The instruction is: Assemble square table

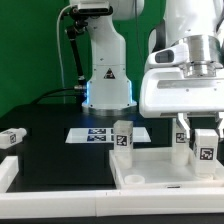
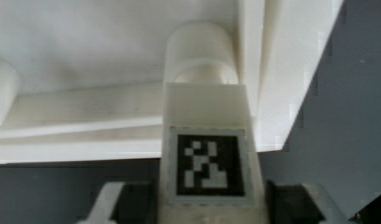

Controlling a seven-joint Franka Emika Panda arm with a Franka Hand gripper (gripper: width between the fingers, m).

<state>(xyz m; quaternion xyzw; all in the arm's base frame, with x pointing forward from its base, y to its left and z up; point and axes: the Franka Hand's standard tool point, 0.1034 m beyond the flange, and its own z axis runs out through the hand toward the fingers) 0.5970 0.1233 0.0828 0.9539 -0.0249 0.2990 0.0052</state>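
The tagged leg's lower end sits in the table top's corner [image 1: 206, 181], inside the table top's rim, so the tagged leg would stand. It is now time for my gripper to open.
The square table top [image 1: 150, 172] lies flat at the front, on the exterior view's right, its raised rim facing up. One white tagged leg [image 1: 123, 137] stands at its far left corner, and another leg [image 1: 181, 144] stands further right. My gripper [image 1: 203, 133] hangs over the slab's right part, shut on a third leg [image 1: 205, 150], which it holds upright. In the wrist view this leg [image 2: 208, 120] runs from between my fingers [image 2: 116, 202] down to the slab [image 2: 80, 80] near its rim, with the tag facing the camera. My gripper [image 2: 208, 208] clamps its upper end.
A loose tagged leg [image 1: 12, 138] lies on the black table at the exterior view's far left. The marker board [image 1: 98, 134] lies flat in the middle. A white border bar [image 1: 8, 175] sits at the front left. The arm's base [image 1: 108, 80] stands behind.
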